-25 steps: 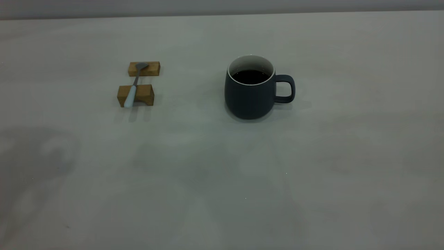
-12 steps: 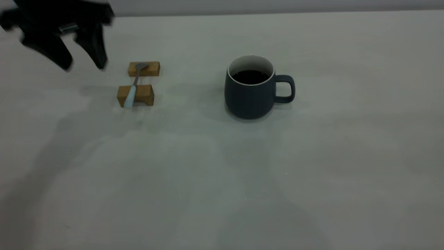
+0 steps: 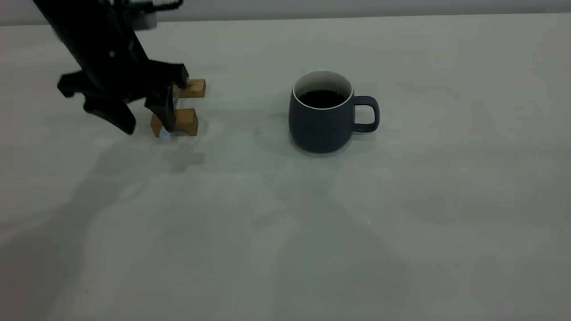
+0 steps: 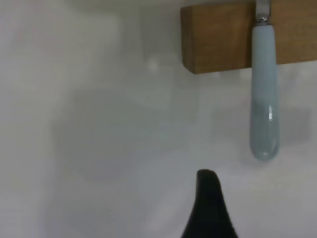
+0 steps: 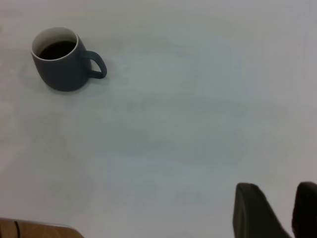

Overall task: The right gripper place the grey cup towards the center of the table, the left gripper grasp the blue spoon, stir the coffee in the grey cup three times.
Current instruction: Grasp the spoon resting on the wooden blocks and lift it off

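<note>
To stir the coffee in the grey cup (image 3: 319, 127), my left gripper will next grab the blue spoon by its handle's rounded end (image 3: 165, 133).
The blue spoon (image 4: 263, 99) lies across two brown wooden blocks (image 3: 186, 121), its pale handle overhanging the near one (image 4: 218, 39). My left gripper (image 3: 148, 128) is open and hangs low at that block; one finger covers most of the spoon in the exterior view, the other is out to the side. One black fingertip (image 4: 207, 198) shows just short of the handle's end. The grey cup (image 3: 319, 127) stands upright mid-table, handle to the right, with dark coffee (image 3: 322, 99) inside. My right gripper (image 5: 281, 208) is shut and empty, far from the cup (image 5: 62, 74).
The pale table (image 3: 285, 232) stretches wide around the cup and in front of it. The far wooden block (image 3: 195, 88) sits just behind the near one. A brown wooden edge (image 5: 34, 230) shows at a corner of the right wrist view.
The left arm came into view from the upper left, then moved right and down until its open fingers reached the near block. Cup, spoon and blocks have not moved.
</note>
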